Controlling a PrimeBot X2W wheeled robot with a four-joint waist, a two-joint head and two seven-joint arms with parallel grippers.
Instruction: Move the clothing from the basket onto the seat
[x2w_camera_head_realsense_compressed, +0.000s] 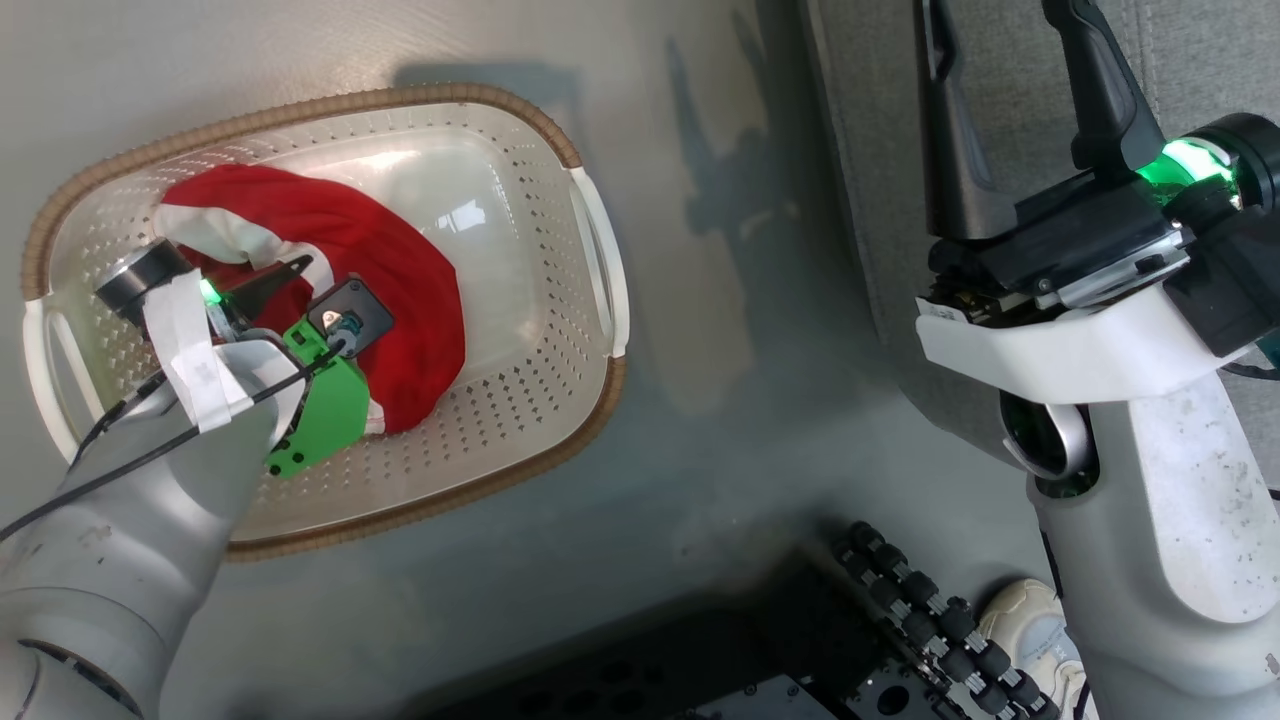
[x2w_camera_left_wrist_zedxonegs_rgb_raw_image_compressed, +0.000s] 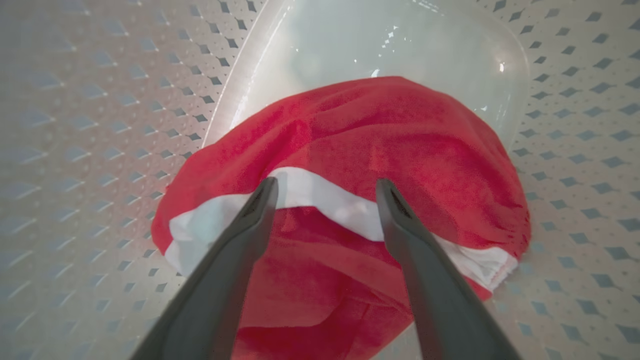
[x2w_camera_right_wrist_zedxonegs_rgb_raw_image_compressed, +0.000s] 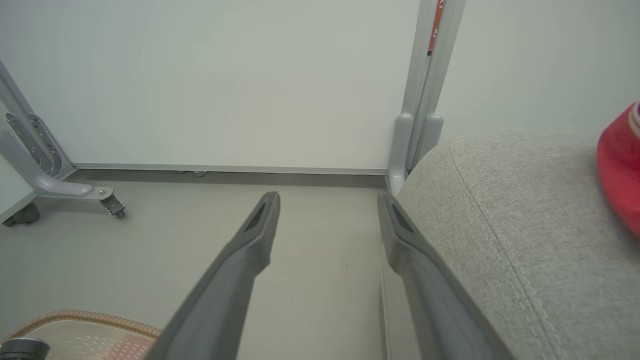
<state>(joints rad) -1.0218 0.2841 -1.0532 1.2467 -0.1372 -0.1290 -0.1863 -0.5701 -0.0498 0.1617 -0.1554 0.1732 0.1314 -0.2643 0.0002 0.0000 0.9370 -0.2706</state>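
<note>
The red garment stands up at the fold along its white stripe, while the red cloth around it lies slack, so the left gripper needs to grab the garment by that fold next.
A red piece of clothing with white panels lies crumpled in the left half of the cream basket, which stands on the floor. My left gripper is down inside the basket, open, its fingertips just above the garment's white stripe, and nothing is held. My right gripper hangs open and empty over the left edge of the grey seat. In the right wrist view, this gripper points at the wall, and another red piece of clothing lies on the seat at the right edge.
The basket's right half is bare plastic. Grey floor separates the basket from the seat. My black base and a white shoe are at the bottom. A wall, a grey post and a wheeled frame leg stand beyond.
</note>
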